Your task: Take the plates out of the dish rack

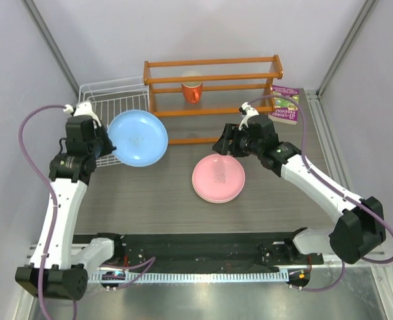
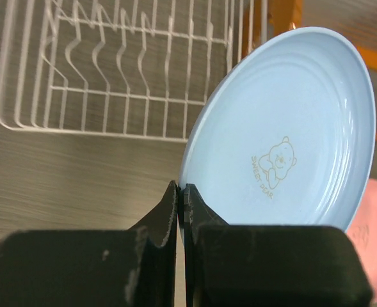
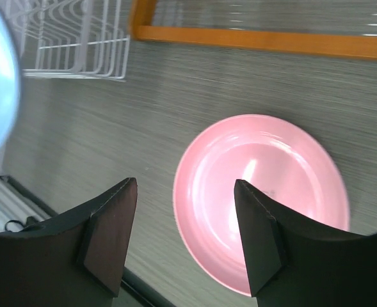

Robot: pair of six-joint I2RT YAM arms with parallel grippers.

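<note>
The right gripper takes hold of the light blue plate (image 1: 139,137) by its rim opposite my left gripper next, which leaves the plate's base free to stack.
My left gripper (image 1: 111,143) is shut on the left rim of the light blue plate (image 1: 139,137) and holds it tilted above the table, just right of the white wire dish rack (image 1: 109,100). In the left wrist view the fingers (image 2: 180,193) pinch the blue plate's (image 2: 284,141) edge, and the rack (image 2: 124,70) behind it holds no plates. The pink plate (image 1: 218,178) lies flat on the table at the centre. My right gripper (image 1: 224,145) is open and empty just above its far edge. The right wrist view shows the gripper (image 3: 185,184) over the pink plate (image 3: 265,198). The yellow-orange and lilac plates do not show.
An orange wooden shelf frame (image 1: 213,87) stands at the back with an orange mug (image 1: 192,91) inside it. A book (image 1: 285,103) lies at the back right. The frame's lower rail (image 3: 258,38) runs just beyond the pink plate.
</note>
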